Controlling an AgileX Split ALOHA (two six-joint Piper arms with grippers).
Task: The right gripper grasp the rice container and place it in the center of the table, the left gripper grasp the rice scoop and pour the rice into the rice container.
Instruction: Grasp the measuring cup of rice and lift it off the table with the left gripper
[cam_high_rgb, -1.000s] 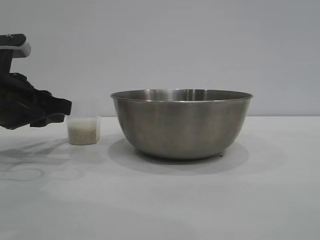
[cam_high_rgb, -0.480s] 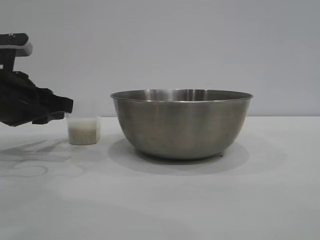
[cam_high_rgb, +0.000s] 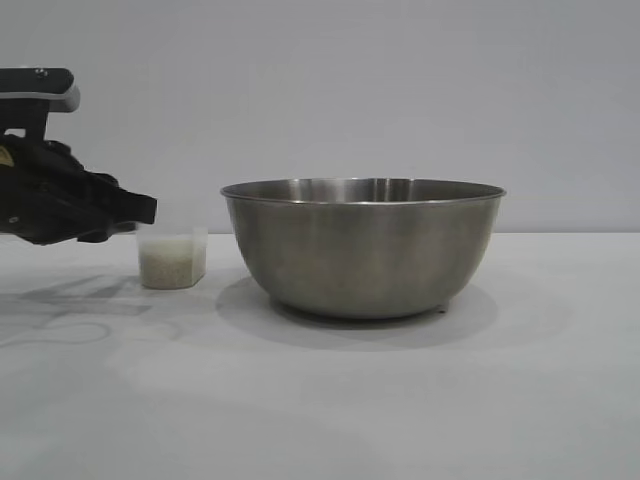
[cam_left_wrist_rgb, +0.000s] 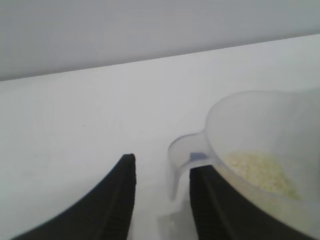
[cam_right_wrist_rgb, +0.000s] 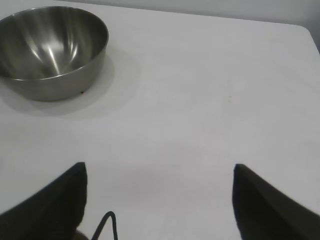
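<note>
The scoop has loose rice inside, so my left gripper should next take it by its handle and keep it level until it's time to tip it and pour the rice.
The rice container, a large steel bowl, stands on the white table at its middle; it also shows in the right wrist view. The rice scoop, a small translucent cup holding rice, stands on the table left of the bowl. My left gripper is at the scoop's left side. In the left wrist view the left gripper is open, the scoop's handle lies between its fingers, and the rice shows inside the scoop. My right gripper is open and empty over bare table, away from the bowl.
A plain grey wall stands behind the table. The table's far edge and a corner show in the right wrist view. A thin black cable loop hangs by the right gripper's fingers.
My left gripper has moved right and slightly up, closing in on the scoop. The scoop has shifted a little to the right. The bowl has not moved.
</note>
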